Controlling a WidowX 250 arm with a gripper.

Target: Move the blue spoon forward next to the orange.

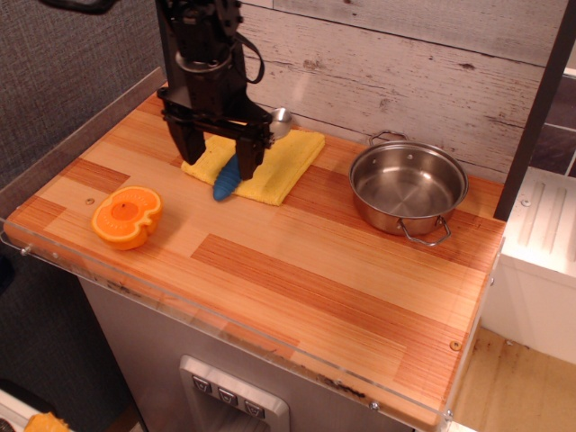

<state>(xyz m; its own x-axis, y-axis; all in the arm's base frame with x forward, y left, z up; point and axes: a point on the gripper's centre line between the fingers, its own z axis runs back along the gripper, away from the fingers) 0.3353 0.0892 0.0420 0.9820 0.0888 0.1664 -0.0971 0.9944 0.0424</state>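
I need to move the spoon forward off the yellow cloth, so my gripper should next grab the spoon by its blue handle (229, 179).
The blue spoon (227, 181) lies on a yellow cloth (279, 166) at the back of the table. Its blue handle points toward the front left, and its silver bowl (281, 118) peeks out behind the gripper. The black gripper (219, 157) hangs open right over the spoon's handle, one finger (192, 144) on the left and one on the right (248, 155). Much of the handle is hidden behind it. The halved orange (127, 216) sits cut face up near the front left edge, apart from the spoon.
A steel pot (407, 189) with two handles stands at the back right. A white plank wall runs behind the table. A raised rim lines the left edge, and a clear strip (180, 301) lines the front edge.
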